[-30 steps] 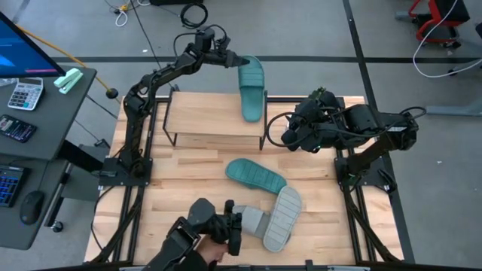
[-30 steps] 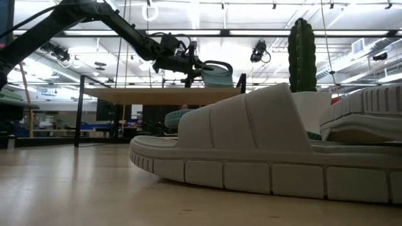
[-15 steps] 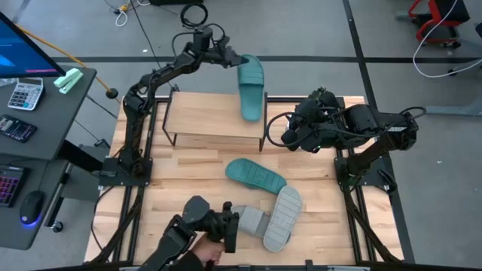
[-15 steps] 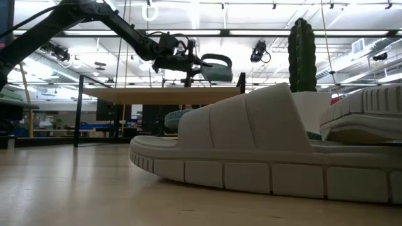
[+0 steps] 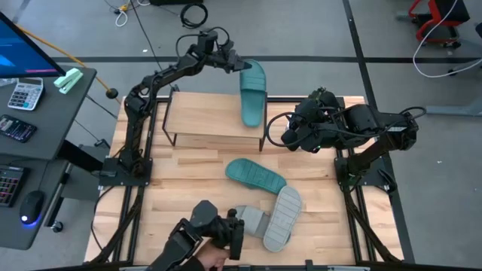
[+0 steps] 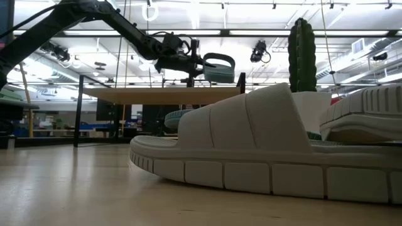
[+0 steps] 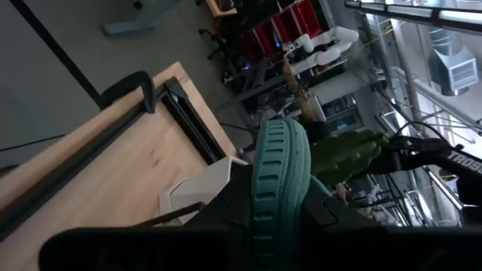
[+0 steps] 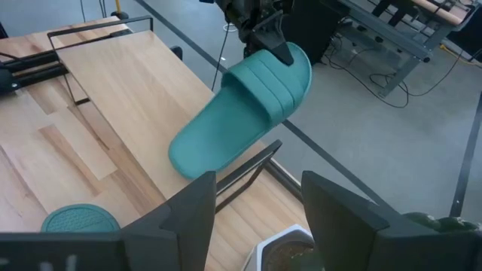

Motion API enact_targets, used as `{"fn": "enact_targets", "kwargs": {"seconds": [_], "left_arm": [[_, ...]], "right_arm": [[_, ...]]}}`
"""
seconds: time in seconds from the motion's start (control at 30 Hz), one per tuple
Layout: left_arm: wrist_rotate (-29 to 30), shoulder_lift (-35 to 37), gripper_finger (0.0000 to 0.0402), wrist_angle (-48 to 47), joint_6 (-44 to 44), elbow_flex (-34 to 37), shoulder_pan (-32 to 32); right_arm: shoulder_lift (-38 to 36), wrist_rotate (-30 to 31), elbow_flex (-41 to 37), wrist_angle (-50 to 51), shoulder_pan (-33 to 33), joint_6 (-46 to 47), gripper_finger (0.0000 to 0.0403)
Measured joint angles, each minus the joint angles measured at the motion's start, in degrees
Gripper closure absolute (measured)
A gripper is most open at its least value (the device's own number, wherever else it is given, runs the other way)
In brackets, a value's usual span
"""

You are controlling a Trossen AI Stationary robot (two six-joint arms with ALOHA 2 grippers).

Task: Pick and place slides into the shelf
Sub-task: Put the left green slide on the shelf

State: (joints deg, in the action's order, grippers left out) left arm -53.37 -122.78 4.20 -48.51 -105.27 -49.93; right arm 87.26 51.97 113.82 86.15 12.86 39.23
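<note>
The held end [image 5: 254,72] sticks out past the shelf's far edge, so my left gripper should next lower about 6 cm to lay the teal slide's sole along the plank before it opens.
My left gripper [image 5: 235,63] reaches past the table's far edge and is shut on a teal slide [image 5: 253,90], strap side up, also in the right wrist view [image 8: 241,113]. The slide hangs slanted over the right end of the shelf [image 5: 211,120]. A second teal slide [image 5: 256,175] lies sole up on the table. Two grey slides [image 5: 282,218] [image 5: 250,220] lie near the near edge, one filling the low view [image 6: 251,144]. My right gripper [image 8: 256,218] is open and waits at the table's right, beside the shelf end [image 5: 290,135]. My left gripper pinches the teal slide at its far end, just beyond the strap [image 8: 285,59]; the sole's ribbed edge [image 7: 277,173] runs between the fingers. The fingers come roughly level from the far left. The slide tilts down toward the shelf, and whether its low end [image 8: 188,159] touches the plank, I cannot tell.
A person's hand with a dark device [image 5: 215,232] sits at the near edge beside the grey slides. A tall green cactus shape [image 6: 303,56] stands behind them. The shelf's plank top [image 6: 157,94] is bare at its left and middle. A desk with keyboards [image 5: 22,113] lies left.
My left gripper has carried the teal slide a little toward the table's right and slightly up, still shut on it. The hand with the dark device at the near edge has shifted slightly right and toward that edge.
</note>
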Motion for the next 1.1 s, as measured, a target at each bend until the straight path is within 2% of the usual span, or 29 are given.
{"fn": "enact_targets", "kwargs": {"seconds": [0.87, 1.1], "left_arm": [[6.3, 0.0, 0.0352, -9.0, 11.5, 0.02, 1.41], [6.58, -2.05, 0.0352, -9.29, 11.68, 0.02, 2.21]], "right_arm": [[0.02, -0.01, -0.01, 0.0, 0.0, 0.16, 0.02], [0.02, 0.0, -0.02, 0.0, 0.0, 0.17, 0.02]]}}
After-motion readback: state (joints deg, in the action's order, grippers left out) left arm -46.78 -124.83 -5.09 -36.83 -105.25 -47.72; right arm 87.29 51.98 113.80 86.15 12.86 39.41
